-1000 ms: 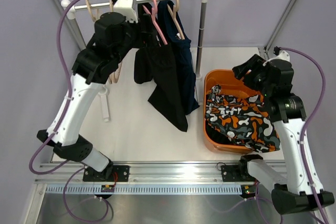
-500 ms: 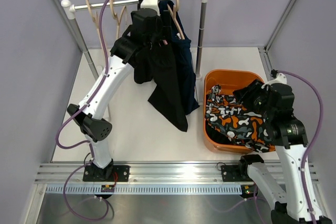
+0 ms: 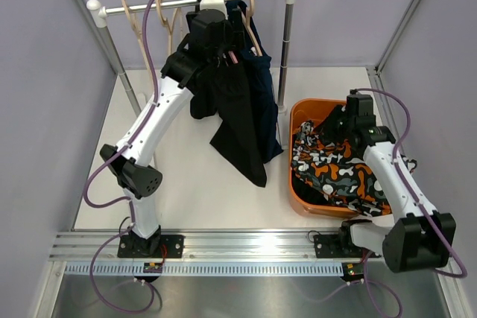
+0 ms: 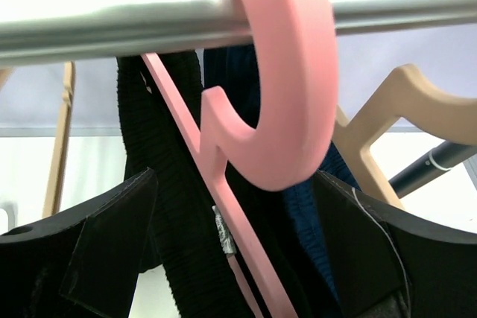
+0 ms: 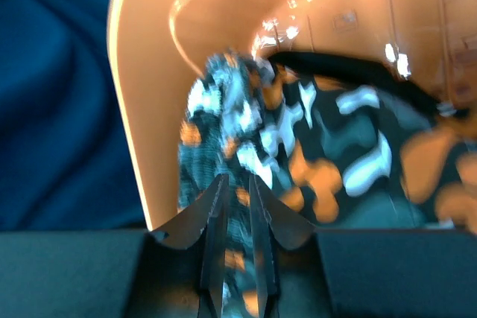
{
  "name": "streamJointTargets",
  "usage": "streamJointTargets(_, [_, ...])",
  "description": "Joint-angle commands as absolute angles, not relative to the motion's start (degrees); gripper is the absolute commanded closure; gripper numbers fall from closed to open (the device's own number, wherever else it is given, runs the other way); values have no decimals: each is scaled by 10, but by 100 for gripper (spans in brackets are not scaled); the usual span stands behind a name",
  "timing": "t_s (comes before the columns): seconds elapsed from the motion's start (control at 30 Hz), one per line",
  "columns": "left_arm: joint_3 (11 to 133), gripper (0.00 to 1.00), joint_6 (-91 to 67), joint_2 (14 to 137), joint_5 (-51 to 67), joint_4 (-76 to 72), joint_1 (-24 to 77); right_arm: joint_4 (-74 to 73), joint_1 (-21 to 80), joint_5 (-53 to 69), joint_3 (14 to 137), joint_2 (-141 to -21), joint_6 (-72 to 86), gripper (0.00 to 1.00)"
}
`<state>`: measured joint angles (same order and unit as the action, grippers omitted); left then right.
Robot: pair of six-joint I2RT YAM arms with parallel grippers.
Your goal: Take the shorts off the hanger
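The hook of the pink hanger [image 4: 291,72] and the black shorts need to stay free for unhooking and removal, so I next need to grab the hanger at its neck with my left gripper.
A pink hanger [image 4: 291,72] hangs on the metal rail [image 3: 149,7] and carries black shorts [image 3: 240,128]. Navy shorts [image 3: 264,80] hang on a wooden hanger [image 4: 402,117] to the right. My left gripper [image 3: 216,39] is open just under the rail, its fingers [image 4: 112,221] on either side of the pink hanger's neck and the black waistband [image 4: 175,206]. The patterned shorts [image 3: 339,173] lie in the orange bin [image 3: 294,184]. My right gripper [image 5: 237,180] hovers shut and empty over their far-left part.
Empty wooden hangers [image 3: 136,26] hang at the rail's left end. The rail's right post [image 3: 286,42] stands beside the bin. Grey enclosure walls close in on both sides. A white table [image 3: 186,176] lies below the hanging shorts.
My left arm swung right along the rail and brought its gripper to the pink hanger. My right arm stretched forward and lowered its gripper toward the bin's far-left corner.
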<state>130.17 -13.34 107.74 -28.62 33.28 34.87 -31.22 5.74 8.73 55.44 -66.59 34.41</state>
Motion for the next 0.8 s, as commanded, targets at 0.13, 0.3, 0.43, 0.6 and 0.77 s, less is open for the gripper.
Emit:
streamJointTargets(0.13, [1328,16,-140,1088,-306,301,348,-220,59,100,619,-769,343,78])
streamJointTargets(0.3, [1329,31,-131,1086,-313,304,348,-240,59,71,634,-755,328,78])
streamJointTargets(0.43, [1330,70,-120,1080,-314,313,348,-269,59,58,649,-711,317,76])
streamJointTargets(0.6, [1332,100,-98,1063,-322,329,348,-315,59,42,683,-665,307,75])
streamJointTargets(0.77, [1346,100,-68,1035,-317,340,348,-359,60,25,735,-628,292,71])
